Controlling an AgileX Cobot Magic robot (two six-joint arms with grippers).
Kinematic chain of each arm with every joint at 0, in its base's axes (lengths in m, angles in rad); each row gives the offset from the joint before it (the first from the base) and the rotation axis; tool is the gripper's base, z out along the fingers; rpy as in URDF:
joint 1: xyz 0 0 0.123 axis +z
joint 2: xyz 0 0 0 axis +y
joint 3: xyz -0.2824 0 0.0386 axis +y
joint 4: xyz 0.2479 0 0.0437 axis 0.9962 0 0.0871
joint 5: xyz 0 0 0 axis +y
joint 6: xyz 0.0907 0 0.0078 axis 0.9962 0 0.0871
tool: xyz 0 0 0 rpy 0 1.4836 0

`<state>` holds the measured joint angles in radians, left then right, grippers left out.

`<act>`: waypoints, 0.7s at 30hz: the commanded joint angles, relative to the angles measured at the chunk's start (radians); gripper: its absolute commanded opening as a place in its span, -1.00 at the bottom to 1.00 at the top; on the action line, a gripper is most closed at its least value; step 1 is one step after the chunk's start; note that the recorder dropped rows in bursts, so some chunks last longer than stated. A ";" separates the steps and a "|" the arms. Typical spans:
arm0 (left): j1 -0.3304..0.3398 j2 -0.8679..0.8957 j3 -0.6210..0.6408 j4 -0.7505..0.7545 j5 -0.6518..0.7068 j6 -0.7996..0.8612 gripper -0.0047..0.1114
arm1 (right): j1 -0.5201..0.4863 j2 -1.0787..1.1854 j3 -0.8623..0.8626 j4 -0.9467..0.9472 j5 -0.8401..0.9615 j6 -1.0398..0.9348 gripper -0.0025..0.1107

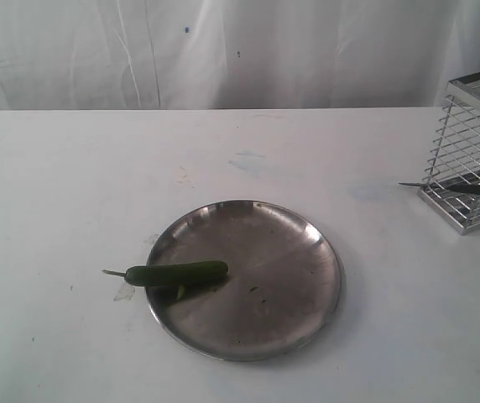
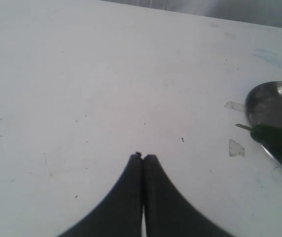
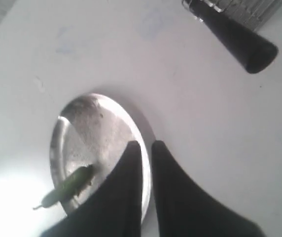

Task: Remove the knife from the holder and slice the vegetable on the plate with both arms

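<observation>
The right gripper grabs the knife's black handle (image 3: 235, 38) next, to slice the vegetable (image 3: 72, 184) on the plate.
The dull silver plate (image 1: 265, 277) lies mid-table, and the dark-green vegetable (image 1: 177, 274) rests across its left rim with the stem poking out over the table. At the far right stands the wire holder (image 1: 475, 143). The knife (image 1: 441, 186) lies low through it, its tip pointing left. Neither arm shows in the exterior view. My left gripper (image 2: 143, 156) is shut and empty over bare table, off to the side of the plate (image 2: 274, 103). My right gripper (image 3: 146, 143) hovers off to the right of the plate (image 3: 96, 133), its jaws a narrow gap apart and empty. The knife's black handle (image 3: 239, 37) is well away from it.
A white cloth backdrop hangs behind the white table (image 1: 72, 185). Two small bits of clear tape (image 2: 236, 147) are stuck to the table by the plate's left side. Faint blue smudges (image 1: 253, 161) mark the surface behind the plate.
</observation>
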<state>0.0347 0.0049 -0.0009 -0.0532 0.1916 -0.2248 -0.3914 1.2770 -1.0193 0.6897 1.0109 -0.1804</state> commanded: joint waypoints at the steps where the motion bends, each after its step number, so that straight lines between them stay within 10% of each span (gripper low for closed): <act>1: -0.008 -0.005 0.001 0.000 -0.005 -0.006 -0.92 | -0.127 0.055 0.011 0.090 0.020 -0.018 -0.83; 8: -0.008 -0.005 0.001 0.000 -0.005 -0.006 -0.92 | -0.116 0.209 0.054 0.335 0.096 -0.307 -0.79; 14: -0.008 -0.005 0.001 0.000 -0.005 -0.004 -0.92 | -0.090 0.304 0.055 0.221 0.110 -0.315 -0.13; 21: -0.008 -0.005 0.001 0.000 -0.005 -0.004 -0.92 | -0.116 0.319 0.055 0.148 -0.006 -0.192 -0.12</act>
<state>0.0347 0.0049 -0.0009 -0.0532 0.1916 -0.2248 -0.4878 1.5941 -0.9669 0.8686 1.0521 -0.3936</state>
